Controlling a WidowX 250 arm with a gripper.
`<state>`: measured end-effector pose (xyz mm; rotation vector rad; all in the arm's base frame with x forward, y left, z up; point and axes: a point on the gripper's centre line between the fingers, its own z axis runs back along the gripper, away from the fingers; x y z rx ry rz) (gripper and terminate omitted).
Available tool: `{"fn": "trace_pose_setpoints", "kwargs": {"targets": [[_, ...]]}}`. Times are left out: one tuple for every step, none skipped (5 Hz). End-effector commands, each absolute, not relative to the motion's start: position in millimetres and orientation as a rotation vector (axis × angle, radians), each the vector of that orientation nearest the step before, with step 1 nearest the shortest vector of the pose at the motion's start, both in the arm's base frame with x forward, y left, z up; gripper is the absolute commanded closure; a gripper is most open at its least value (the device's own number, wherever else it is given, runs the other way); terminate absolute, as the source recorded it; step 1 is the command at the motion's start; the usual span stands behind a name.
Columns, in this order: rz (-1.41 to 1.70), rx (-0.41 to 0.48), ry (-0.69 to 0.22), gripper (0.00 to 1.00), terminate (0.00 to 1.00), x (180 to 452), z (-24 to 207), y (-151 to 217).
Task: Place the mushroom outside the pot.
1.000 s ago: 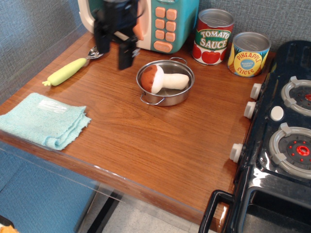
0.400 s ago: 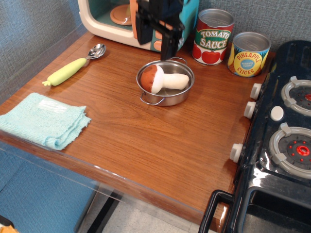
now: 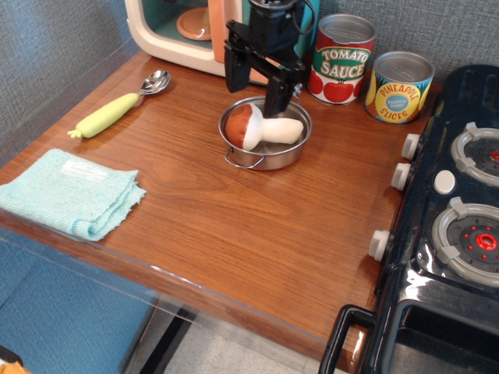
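Note:
My gripper is to put the mushroom outside the pot (image 3: pixel 267 157), so next it needs to take the mushroom where its white stem meets the cap (image 3: pixel 240 127).
The mushroom (image 3: pixel 257 128) lies on its side inside the pot (image 3: pixel 267 157), brown cap to the left, white stem to the right. The small steel pot stands near the back middle of the wooden counter. My black gripper (image 3: pixel 253 95) hangs just above the pot's far rim, over the mushroom. Its two fingers are spread apart, one at the left of the cap and one over the stem, and nothing is between them.
A toy microwave (image 3: pixel 187 31) stands behind the gripper. A tomato sauce can (image 3: pixel 342 58) and a pineapple can (image 3: pixel 398 86) stand to the right. A yellow-green-handled spoon (image 3: pixel 117 107) and a light blue cloth (image 3: pixel 70 192) lie on the left. A toy stove (image 3: pixel 452 226) fills the right side.
My gripper has moved from the left, near the spoon, rightward across the microwave front and then down to just above the pot. The mushroom and pot have not moved.

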<state>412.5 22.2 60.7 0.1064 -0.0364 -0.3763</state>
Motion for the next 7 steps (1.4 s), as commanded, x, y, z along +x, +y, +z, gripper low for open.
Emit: {"fn": "trace_pose_setpoints", "kwargs": {"targets": [[-0.353, 0.119, -0.070, 0.00, 0.00, 411.6, 69.6, 10.0], [-0.335, 0.130, -0.034, 0.00, 0.00, 413.4, 60.6, 15.1], [-0.325, 0.127, -0.017, 0.00, 0.00, 413.7, 56.2, 20.3], [-0.321, 0.120, -0.022, 1.00, 0.00, 412.9, 54.0, 23.8], [-0.354, 0.137, -0.022, 1.00, 0.00, 414.5, 64.0, 23.1], [-0.373, 0.124, -0.075, 1.00, 0.00, 420.1, 88.4, 23.0], [-0.379, 0.079, -0.152, 1.00, 0.00, 424.5, 120.7, 25.5]]}}
